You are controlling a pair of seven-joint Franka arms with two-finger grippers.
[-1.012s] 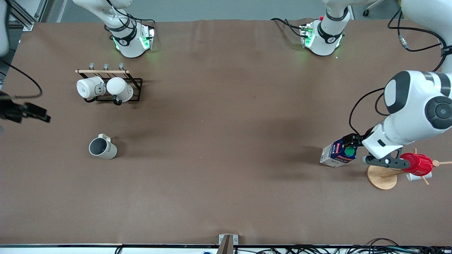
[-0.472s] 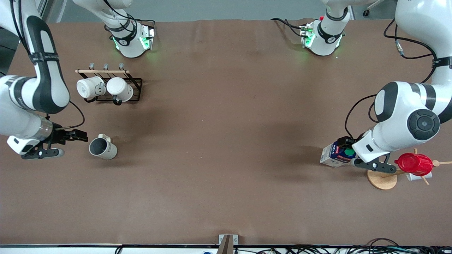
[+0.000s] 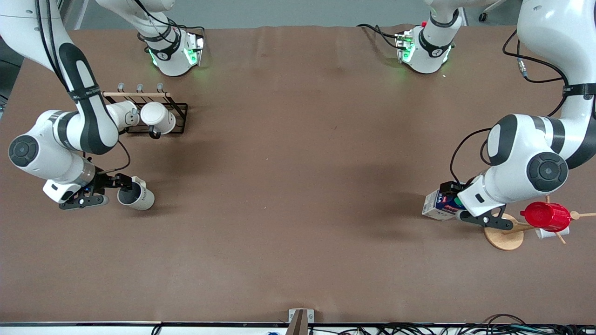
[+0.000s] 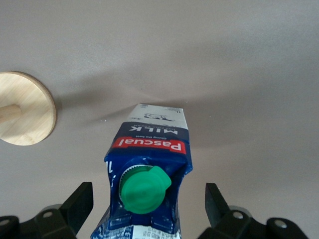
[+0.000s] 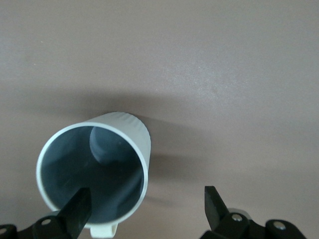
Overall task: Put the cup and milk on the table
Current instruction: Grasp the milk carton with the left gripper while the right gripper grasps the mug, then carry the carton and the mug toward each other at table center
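My left gripper will close now, because its fingers are on either side of the milk carton's top (image 4: 142, 219) beside the green cap (image 4: 144, 188). Closing now would hold the carton.
The cream-white cup (image 3: 136, 196) stands on the brown table (image 3: 298, 186) toward the right arm's end. My right gripper (image 3: 122, 181) is open at its rim. In the right wrist view (image 5: 147, 210) one finger (image 5: 77, 208) is over the cup's (image 5: 117, 130) grey mouth and the other is outside the wall. The blue milk carton (image 3: 436, 206) stands on the table toward the left arm's end. My left gripper (image 3: 450, 189) is open over its top. In the left wrist view (image 4: 147, 206) its fingers stand apart on either side of the milk (image 4: 149, 144) with its green cap (image 4: 144, 188), not touching.
A black wire rack (image 3: 179, 116) holding two plain white mugs (image 3: 157, 117) stands farther from the front camera than the cup. A round wooden disc base (image 3: 505, 237) with pegs carries a red cup (image 3: 547, 216) right beside the milk; the disc also shows in the left wrist view (image 4: 25, 107).
My right arm has swung in from the table's end and brought its gripper to the cup's rim. My left gripper has shifted farther over the milk, covering its green cap in the front view.
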